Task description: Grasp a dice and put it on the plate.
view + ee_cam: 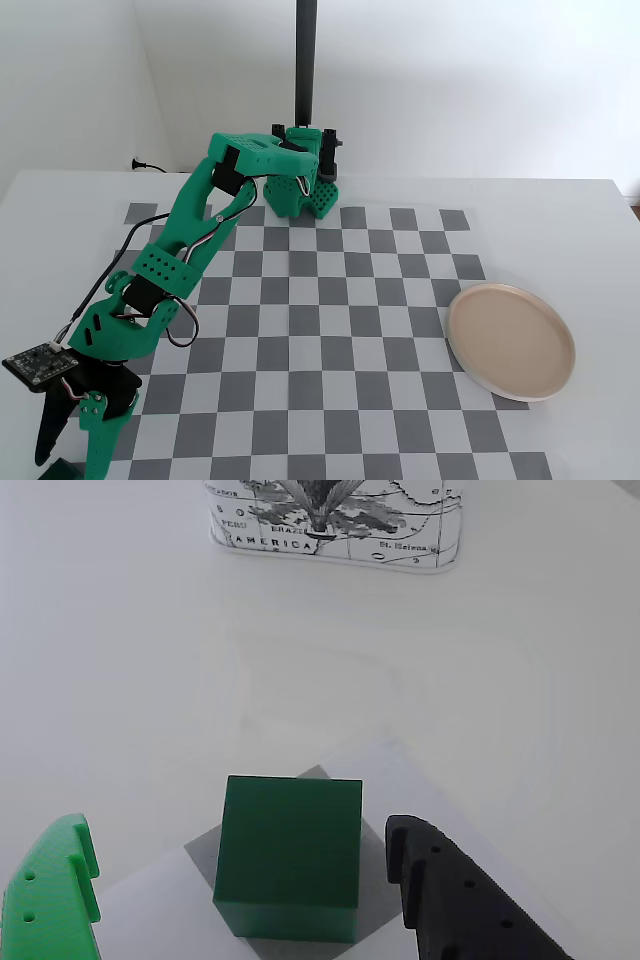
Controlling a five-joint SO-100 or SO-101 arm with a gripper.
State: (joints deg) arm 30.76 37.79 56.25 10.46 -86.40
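I next need to grab the dice with my gripper on two opposite sides of the dice [290, 855], and then I need to put it on the plate.
In the wrist view the dice [290, 855], a plain dark green cube, rests on a grey square at the corner of the checkered mat. My gripper [240, 830] is open and straddles it. The black finger [440, 900] stands close to its right side, and the green finger [55, 900] is well off to its left. Neither touches it. In the fixed view the gripper [68, 462] points down at the mat's near left corner, and only a dark sliver of the dice [58, 468] shows beneath it. The pale pinkish plate [510, 340] lies far right and is empty.
The checkered mat [330, 330] covers most of the white table. The arm's base [300, 190] and a black pole [306, 60] stand at the back. In the wrist view a map-printed object [335, 520] sits on the bare white surface beyond the dice.
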